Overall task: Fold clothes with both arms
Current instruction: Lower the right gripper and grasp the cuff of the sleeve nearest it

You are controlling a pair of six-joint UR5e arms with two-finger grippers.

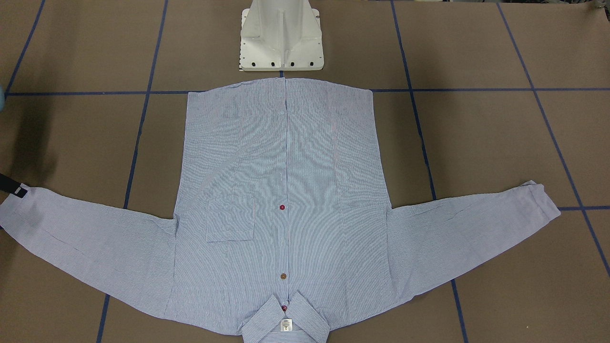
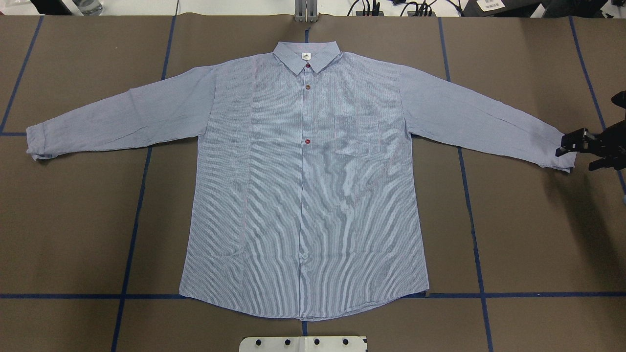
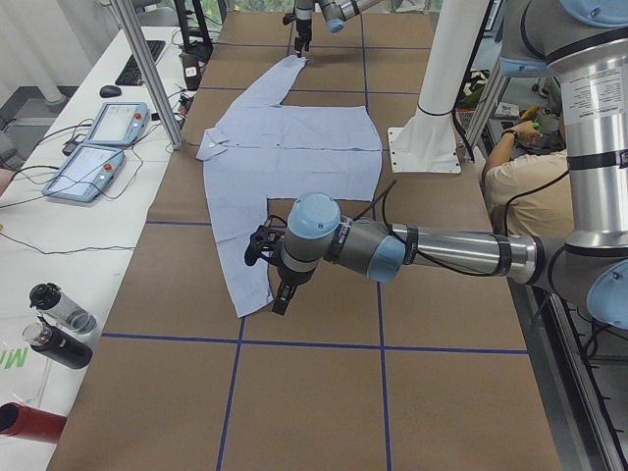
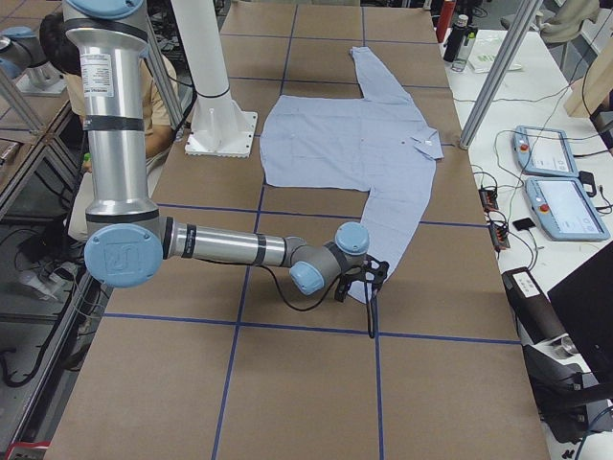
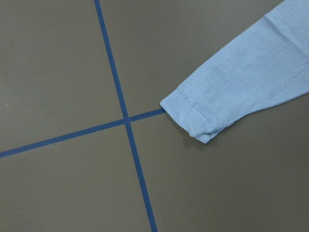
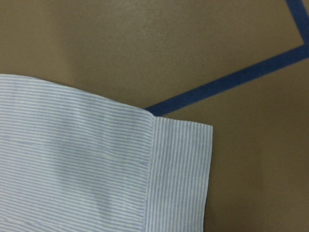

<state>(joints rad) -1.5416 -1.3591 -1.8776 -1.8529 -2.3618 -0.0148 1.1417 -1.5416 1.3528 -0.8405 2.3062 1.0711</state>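
My right gripper's fingers reach down to the cuff's hem-side corner (image 1: pixel 25 186), with striped fabric (image 1: pixel 33 200) beside the fingers, so my right gripper closes on the shirt next.
The light blue striped shirt (image 2: pixel 303 195) lies flat and buttoned on the brown table, collar (image 2: pixel 305 56) at the far side and both sleeves spread out. My right gripper (image 2: pixel 579 155) is at the end of the sleeve on my right, with its jaws apart and one finger (image 1: pixel 13 188) touching the cuff (image 6: pixel 178 174). My left gripper (image 3: pixel 272 282) hovers above the other cuff (image 5: pixel 193 116). It shows only in the exterior left view, so I cannot tell whether it is open or shut. The left wrist view shows that cuff from well above.
The white pedestal base (image 1: pixel 281 43) stands at the shirt's hem. Blue tape lines (image 5: pixel 123 116) cross the table. Two teach pendants (image 3: pixel 98 147) and a metal post (image 3: pixel 147 69) stand along the far side. A seated person (image 3: pixel 520 167) is behind the robot.
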